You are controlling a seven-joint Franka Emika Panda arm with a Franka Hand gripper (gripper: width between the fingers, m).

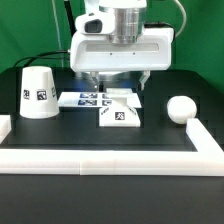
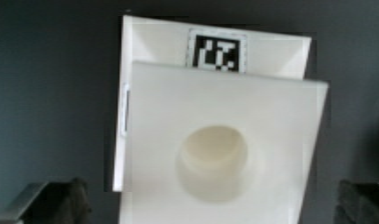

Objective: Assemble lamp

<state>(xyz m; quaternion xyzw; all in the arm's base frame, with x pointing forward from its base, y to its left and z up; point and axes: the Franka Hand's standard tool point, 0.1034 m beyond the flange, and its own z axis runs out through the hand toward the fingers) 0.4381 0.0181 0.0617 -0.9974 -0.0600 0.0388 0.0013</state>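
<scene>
My gripper is going to grab the base by its sides next, so that the lamp base's round socket stays free for the bulb.
The white blocky lamp base (image 1: 120,112) lies mid-table with a tag on its front. In the wrist view the base (image 2: 221,110) fills the picture, showing its tag and a round socket hollow (image 2: 218,160). My gripper (image 1: 120,86) hangs right above the base, open, with one dark finger (image 2: 53,202) on each side of the base (image 2: 207,205) and a gap on both sides. The tapered shade (image 1: 38,93) stands on the exterior view's left. The ball bulb (image 1: 180,108) rests on the exterior view's right.
The marker board (image 1: 80,99) lies flat just behind and left of the base. A long white rail (image 1: 100,160) borders the front of the black table and turns up along both sides.
</scene>
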